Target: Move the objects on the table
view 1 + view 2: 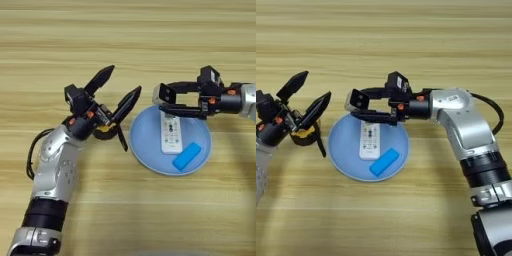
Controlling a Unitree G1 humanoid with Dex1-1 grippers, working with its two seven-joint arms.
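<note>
The left gripper grabs the small silver-grey box by its loose end (158, 95) next, to take it over from the right gripper.
My right gripper (362, 104) reaches in from the right and is shut on the small silver-grey box (355, 100), which hangs over the far left rim of the pale-blue plate (342, 150). The slim white remote (369, 139) lies in the plate, under the gripper's lower finger. The yellow-and-black tape measure (104, 133) rests on the table (128, 45) just left of the plate, its black strap (121, 140) trailing toward the rim. My left gripper (120, 85) hovers above the tape measure, open, its fingers spread wide with nothing between them.
A blue block (186, 156) lies in the plate's near right part, beside the remote. A black cable (32, 150) loops off my left forearm. The wooden table top stretches across the far side and the near side.
</note>
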